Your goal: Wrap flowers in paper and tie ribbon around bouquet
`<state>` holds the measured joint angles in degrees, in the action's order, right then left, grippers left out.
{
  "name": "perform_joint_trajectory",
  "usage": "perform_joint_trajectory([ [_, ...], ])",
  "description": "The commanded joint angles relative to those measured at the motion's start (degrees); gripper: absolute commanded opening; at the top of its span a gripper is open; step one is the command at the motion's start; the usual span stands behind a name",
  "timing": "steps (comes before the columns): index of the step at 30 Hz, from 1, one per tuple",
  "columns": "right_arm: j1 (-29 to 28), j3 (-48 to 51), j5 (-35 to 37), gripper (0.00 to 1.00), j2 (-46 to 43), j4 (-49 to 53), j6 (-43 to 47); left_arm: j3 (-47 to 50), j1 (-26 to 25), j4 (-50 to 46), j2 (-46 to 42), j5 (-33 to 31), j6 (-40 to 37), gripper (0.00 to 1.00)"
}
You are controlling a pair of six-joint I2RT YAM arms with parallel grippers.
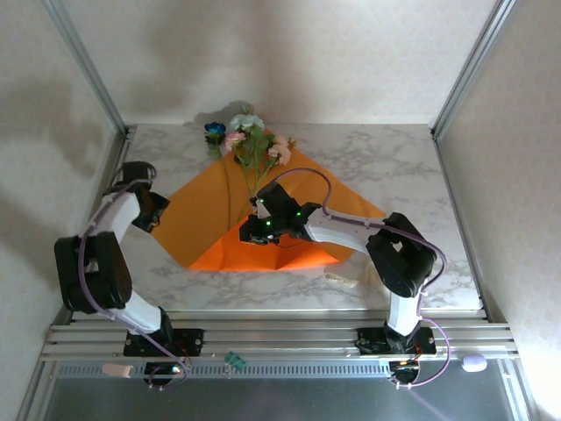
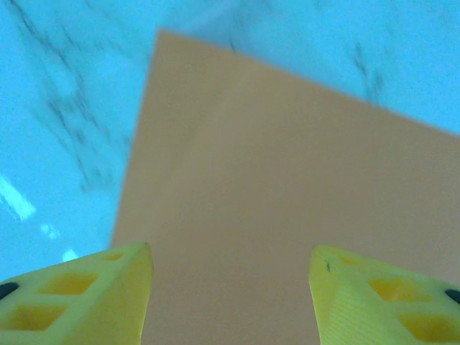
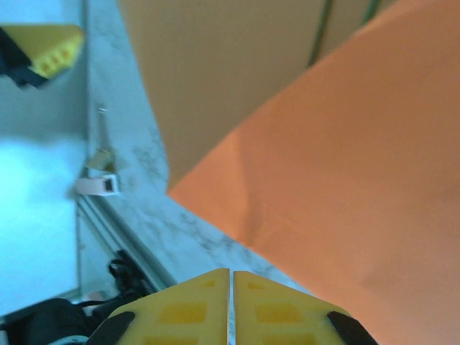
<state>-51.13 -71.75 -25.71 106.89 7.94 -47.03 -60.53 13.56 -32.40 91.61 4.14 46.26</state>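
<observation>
My left gripper grabs the orange paper (image 1: 215,206) by its outer corner beside it next. Then that side of the paper folds across the flowers' stems to wrap the flowers.
The orange paper (image 1: 215,206) lies spread on the marble table, and its near part is folded up into a brighter flap (image 1: 280,253). The flowers (image 1: 248,139) rest on the sheet's far corner, with their green stems (image 3: 320,32) running down onto it. My right gripper (image 1: 259,230) hangs over the flap's tip with its jaws shut (image 3: 230,273). The flap's creased edge (image 3: 248,215) runs behind the right finger, and I see no paper in the slit between the tips. My left gripper (image 1: 156,210) stands open (image 2: 230,287) just above the sheet's left corner (image 2: 287,215), holding nothing.
A small white piece (image 1: 344,279), perhaps the ribbon, lies on the table right of the flap near the right arm. Aluminium rails (image 1: 263,329) run along the near edge. Frame posts (image 1: 88,66) and white walls close in the back and sides.
</observation>
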Motion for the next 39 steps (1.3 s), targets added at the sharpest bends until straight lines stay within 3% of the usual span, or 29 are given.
perform_joint_trajectory([
  [1, -0.1, -5.4, -2.3, 0.11, 3.0, 4.6, 3.9, -1.8, 4.8, 0.1, 3.6, 1.8, -6.9, 0.57],
  [10, -0.6, -7.1, -3.1, 0.1, 7.0, 2.5, -0.9, -5.0, 7.1, 6.1, 12.1, 1.7, -15.5, 0.62],
  [15, -0.6, -7.0, -3.3, 0.1, 7.4, 2.1, -1.8, -3.9, 6.1, 13.2, 15.9, 10.8, -17.9, 0.63],
  [17, -0.6, -6.7, -3.1, 0.1, 7.2, 2.2, -1.9, -5.5, 5.0, 11.3, 18.6, 10.2, -19.4, 0.62],
  [21, -0.5, -6.6, -2.6, 0.1, 6.9, 3.3, -1.9, -6.1, 3.6, 10.9, 20.2, 10.3, -20.5, 0.47],
  [26, -0.5, -6.6, -1.6, 0.09, 6.9, 4.3, -1.7, -5.8, 3.2, 11.7, 16.4, 9.4, -19.3, 0.1],
  [32, 0.3, -5.3, 0.6, 0.09, 6.1, 5.3, -2.6, -6.2, 0.8, 10.0, 7.7, 9.0, -16.6, 0.0],
  [39, 0.6, -8.9, 1.8, 0.06, 11.0, 5.6, -4.2, -5.5, -5.1, 9.4, -0.8, 13.4, -9.7, 0.0],
])
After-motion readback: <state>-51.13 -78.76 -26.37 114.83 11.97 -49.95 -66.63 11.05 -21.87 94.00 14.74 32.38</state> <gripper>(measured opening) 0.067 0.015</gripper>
